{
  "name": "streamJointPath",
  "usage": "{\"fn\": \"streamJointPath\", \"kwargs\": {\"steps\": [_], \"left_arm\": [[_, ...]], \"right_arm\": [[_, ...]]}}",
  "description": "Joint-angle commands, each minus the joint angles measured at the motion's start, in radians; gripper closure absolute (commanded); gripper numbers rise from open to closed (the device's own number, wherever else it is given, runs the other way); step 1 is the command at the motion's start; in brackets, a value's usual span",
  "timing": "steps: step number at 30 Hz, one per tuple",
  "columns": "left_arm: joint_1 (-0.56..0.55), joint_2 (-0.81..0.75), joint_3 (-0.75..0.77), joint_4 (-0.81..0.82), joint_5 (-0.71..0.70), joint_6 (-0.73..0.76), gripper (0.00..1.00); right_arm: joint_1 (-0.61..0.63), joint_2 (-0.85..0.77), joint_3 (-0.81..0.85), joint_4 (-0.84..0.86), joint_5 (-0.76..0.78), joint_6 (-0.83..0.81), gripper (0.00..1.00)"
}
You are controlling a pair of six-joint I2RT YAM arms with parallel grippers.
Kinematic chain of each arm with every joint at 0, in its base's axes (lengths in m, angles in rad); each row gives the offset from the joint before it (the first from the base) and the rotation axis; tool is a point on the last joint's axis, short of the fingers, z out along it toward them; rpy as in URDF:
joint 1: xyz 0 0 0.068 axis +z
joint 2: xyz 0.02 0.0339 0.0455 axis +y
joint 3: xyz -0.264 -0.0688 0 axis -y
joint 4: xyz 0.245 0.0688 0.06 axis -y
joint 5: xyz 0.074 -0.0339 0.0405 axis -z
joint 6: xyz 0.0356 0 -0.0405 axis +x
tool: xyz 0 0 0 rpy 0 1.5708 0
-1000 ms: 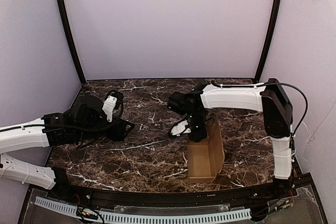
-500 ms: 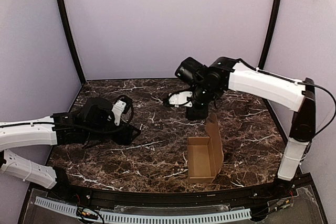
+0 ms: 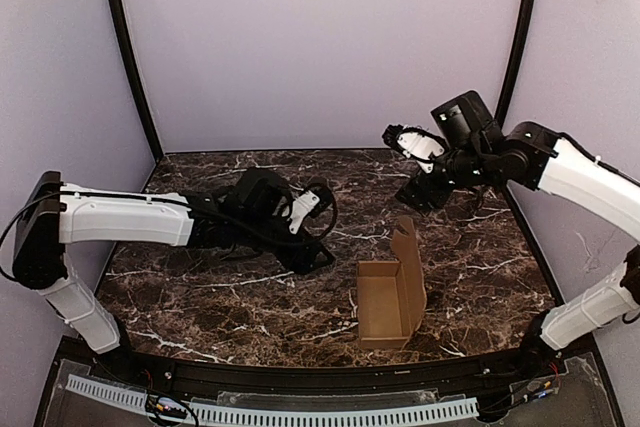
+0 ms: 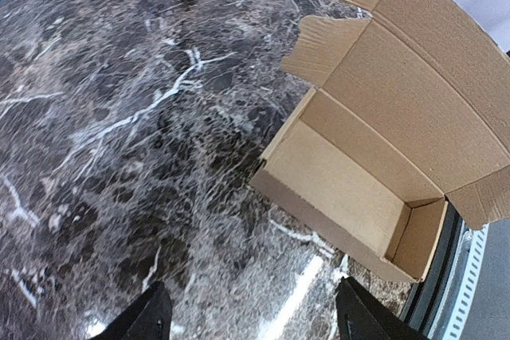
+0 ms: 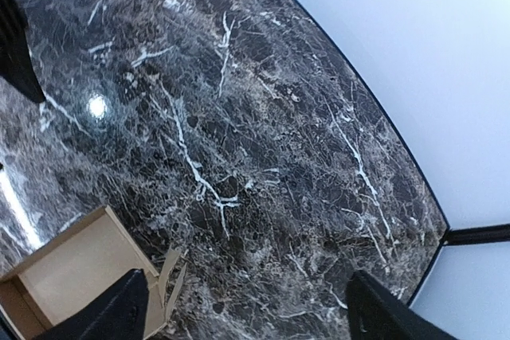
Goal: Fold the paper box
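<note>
The left gripper takes hold of the paper box's far short side (image 3: 375, 268) (image 4: 279, 142) next, away from the lid, to turn the paper box and leave the lid free to fold.
The paper box (image 3: 385, 299) is a brown cardboard tray lying open on the dark marble table (image 3: 200, 297), right of centre near the front. Its lid panel (image 3: 408, 257) stands up along the right side. The left wrist view shows the box (image 4: 358, 173) from above at an angle, hollow and empty, with end flaps spread. My left gripper (image 3: 318, 232) hovers just left of the box, open, with nothing between its fingertips (image 4: 155, 312). Up at the back right, well clear of the box, my right gripper (image 3: 412, 169) is open and empty. A corner of the box (image 5: 72, 276) shows in its wrist view.
Lilac walls close in the table on three sides. Two black poles (image 3: 130, 67) (image 3: 515, 47) stand at the back corners. A black rail with a white toothed strip (image 3: 300, 409) runs along the front edge.
My right gripper has left the box's far end, risen and swung to the back right, opening wide. My left arm has reached right, toward the box. The box has stayed in place.
</note>
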Motion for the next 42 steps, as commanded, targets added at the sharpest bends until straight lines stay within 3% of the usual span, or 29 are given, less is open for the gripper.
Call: {"fn": "streamJointPath", "kwargs": {"steps": [1,4,16,19,32,42], "left_arm": [[-0.022,0.123,0.104,0.026,0.124,0.122,0.29],[-0.035,0.199,0.196,0.004,0.143,0.209,0.29],[-0.053,0.435,0.445,-0.095,0.112,0.427,0.35],[-0.052,0.483,0.492,-0.122,0.123,0.443,0.42],[-0.052,0.599,0.595,-0.161,0.113,0.473,0.54],[-0.053,0.632,0.619,-0.188,0.103,0.483,0.75]], "right_arm": [[-0.032,-0.147,-0.101,0.178,-0.055,0.161,0.07],[-0.056,-0.206,-0.162,0.21,-0.107,0.207,0.01],[-0.077,-0.315,-0.341,0.308,-0.133,0.263,0.01],[-0.08,-0.323,-0.356,0.325,-0.146,0.268,0.01],[-0.082,-0.357,-0.374,0.329,-0.169,0.281,0.01],[-0.081,-0.359,-0.376,0.333,-0.178,0.284,0.01]]}}
